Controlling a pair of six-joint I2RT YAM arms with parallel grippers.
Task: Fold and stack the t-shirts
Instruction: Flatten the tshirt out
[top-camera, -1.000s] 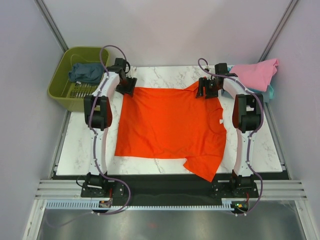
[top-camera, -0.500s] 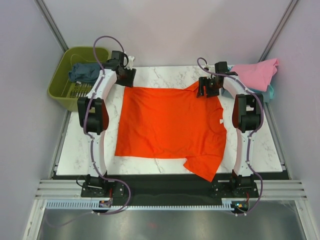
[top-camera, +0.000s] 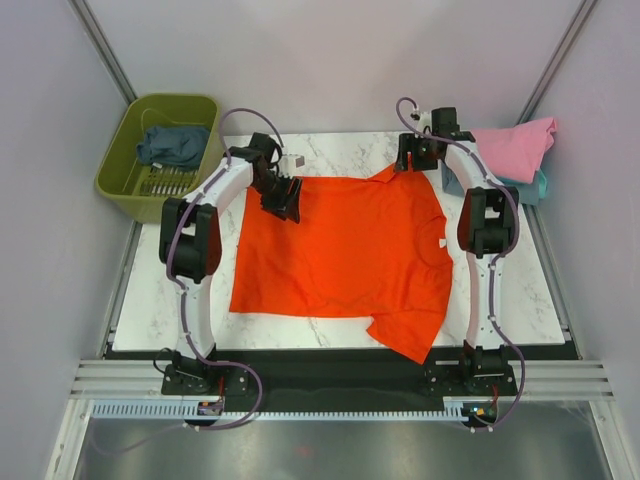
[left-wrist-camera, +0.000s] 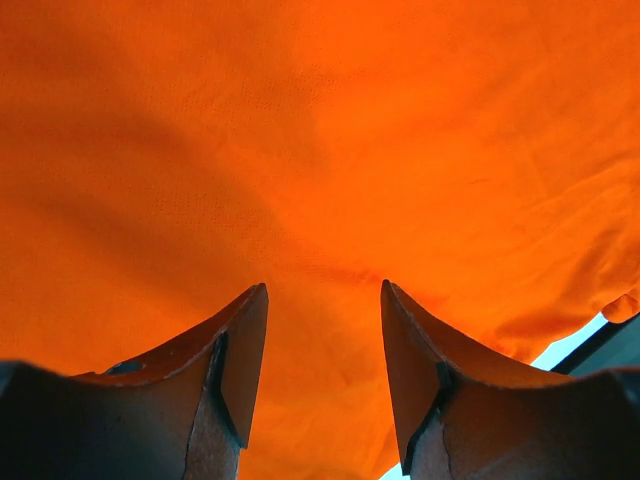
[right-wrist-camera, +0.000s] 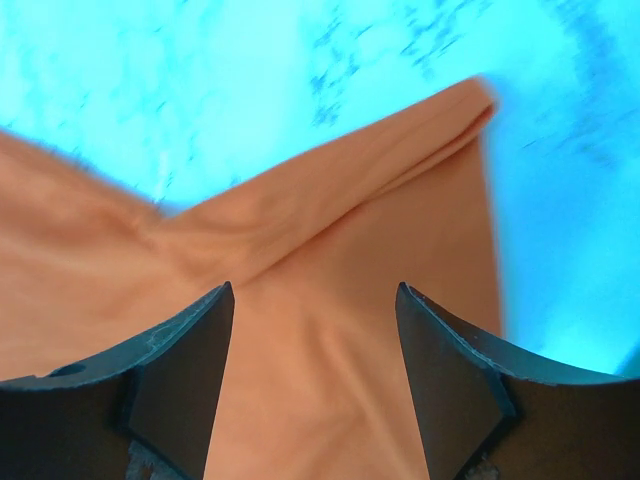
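My right gripper grabs the folded far sleeve's outer corner next, which leaves the t-shirt's other far corner to my left gripper for folding together.
The bright orange-red t-shirt lies spread flat on the marble table, one sleeve pointing to the near edge, the other at the far right. My left gripper hovers over its far left part; in the left wrist view the gripper stands open with only orange cloth beneath. My right gripper is at the far right sleeve, and in the right wrist view it is open above the folded sleeve. A pink t-shirt lies on a light teal one at the far right. A dark slate-blue one sits in the basket.
The olive-green plastic basket stands on the table's far left corner. Grey walls close in on both sides and the back. Bare marble shows left of the shirt and at the near right.
The left arm swung from the shirt's far left corner to the right and nearer, now over the cloth. The right gripper drew back a little toward the far edge.
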